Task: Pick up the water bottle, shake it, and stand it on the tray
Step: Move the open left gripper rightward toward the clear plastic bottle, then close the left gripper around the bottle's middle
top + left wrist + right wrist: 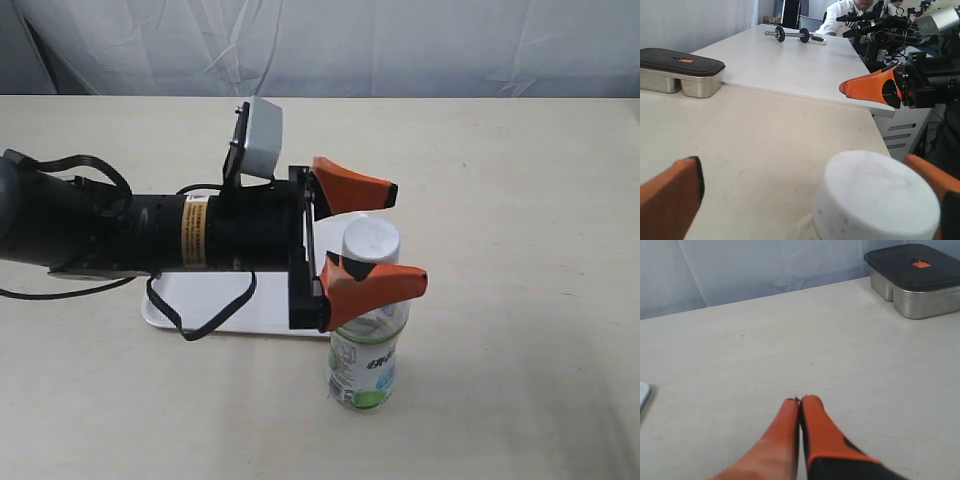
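Note:
The left gripper takes hold of the water bottle by its labeled body (pixel 362 366) next, to shake it and stand it on the white tray.
The water bottle (pixel 366 335) stands upright on the table, just off the near right corner of the white tray (pixel 235 305). Its white cap (pixel 371 241) fills the lower part of the left wrist view (pixel 880 197). My left gripper (pixel 409 236) is open at cap height, one orange finger on each side of the bottle's top, the nearer finger (pixel 375 286) close to it. In its own view the left gripper (pixel 802 161) holds nothing. My right gripper (pixel 800 401) is shut and empty over bare table, and also shows in the left wrist view (pixel 842 88).
A steel container with a black lid (pixel 681 71) sits on the table (pixel 916 277). A small dumbbell (pixel 792 34) lies on a further table. The tray's edge (pixel 643 394) shows in the right wrist view. White curtain hangs behind the table.

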You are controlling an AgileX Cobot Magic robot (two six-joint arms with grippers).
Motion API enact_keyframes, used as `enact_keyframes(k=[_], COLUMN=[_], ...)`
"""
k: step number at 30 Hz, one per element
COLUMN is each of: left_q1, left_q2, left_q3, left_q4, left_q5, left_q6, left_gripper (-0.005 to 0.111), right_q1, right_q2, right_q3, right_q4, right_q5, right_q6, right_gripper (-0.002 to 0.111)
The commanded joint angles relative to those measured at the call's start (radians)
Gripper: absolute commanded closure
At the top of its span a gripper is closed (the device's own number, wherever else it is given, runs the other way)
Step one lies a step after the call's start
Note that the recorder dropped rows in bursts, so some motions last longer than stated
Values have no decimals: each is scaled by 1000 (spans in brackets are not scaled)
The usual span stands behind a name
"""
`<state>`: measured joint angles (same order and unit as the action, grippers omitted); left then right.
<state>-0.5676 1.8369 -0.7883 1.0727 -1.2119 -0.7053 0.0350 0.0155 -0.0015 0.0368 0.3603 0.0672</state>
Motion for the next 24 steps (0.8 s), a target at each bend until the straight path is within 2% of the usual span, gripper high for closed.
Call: enact_keyframes(k=[1,24], left_q1=[-5,-7], left_q2=[14,145], left_q3=[-6,0], left_q4=[-7,18], left_q5=[-9,-9], left_q6=[9,12], left_gripper=[2,2], right_q1=[-5,-5], right_q2=[-5,-5], right_q3=[1,1], right_q4=[0,0], right_q5=[-6,-6], right_q6=[-4,-4], right_gripper=[104,104])
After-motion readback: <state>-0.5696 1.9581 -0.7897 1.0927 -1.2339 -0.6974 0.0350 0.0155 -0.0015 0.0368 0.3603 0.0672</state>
